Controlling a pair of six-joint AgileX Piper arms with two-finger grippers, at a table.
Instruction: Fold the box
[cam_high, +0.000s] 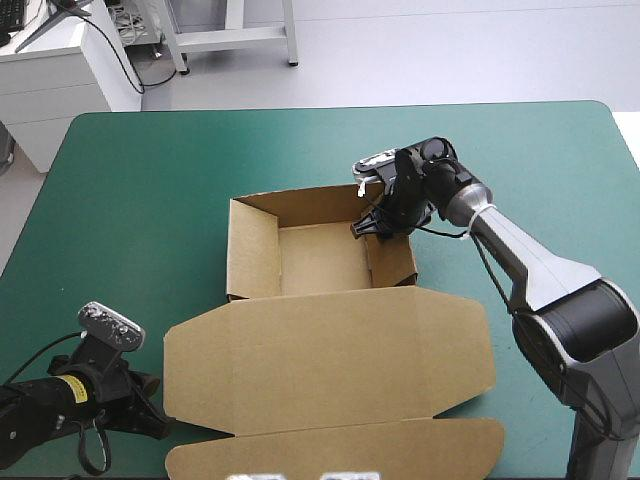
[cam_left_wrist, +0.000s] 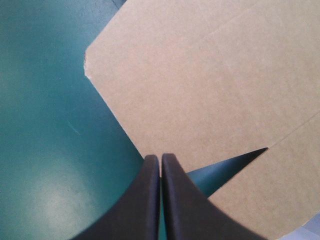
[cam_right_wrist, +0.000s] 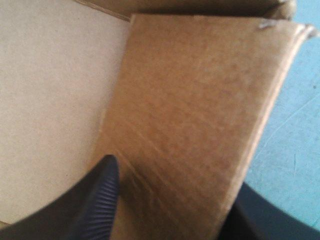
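Note:
My right gripper needs to grab the upright side of the box by its top edge (cam_high: 411, 255) next, so that it can pull the open box across to the right end of the table.
The brown box (cam_high: 320, 262) stands mid-table as an open tray, its lid (cam_high: 330, 355) flat toward the near edge with a front flap (cam_high: 340, 450) beyond it. My right gripper (cam_high: 385, 225) is at the far end of the tray's right wall (cam_high: 392, 262). It is open and straddles that wall (cam_right_wrist: 190, 110): one black finger (cam_right_wrist: 100, 195) inside by the floor crease, the other outside. My left gripper (cam_high: 152, 418) is shut and low over the table, its tips (cam_left_wrist: 161, 160) at the lid's near-left corner (cam_left_wrist: 210, 85), holding nothing.
Teal-green cover (cam_high: 130, 220) shows to the left of the tray and beyond its far wall up to the table's far edge (cam_high: 340, 108). A narrow notch of cover (cam_left_wrist: 230, 165) shows between lid and front flap, just ahead of my left gripper.

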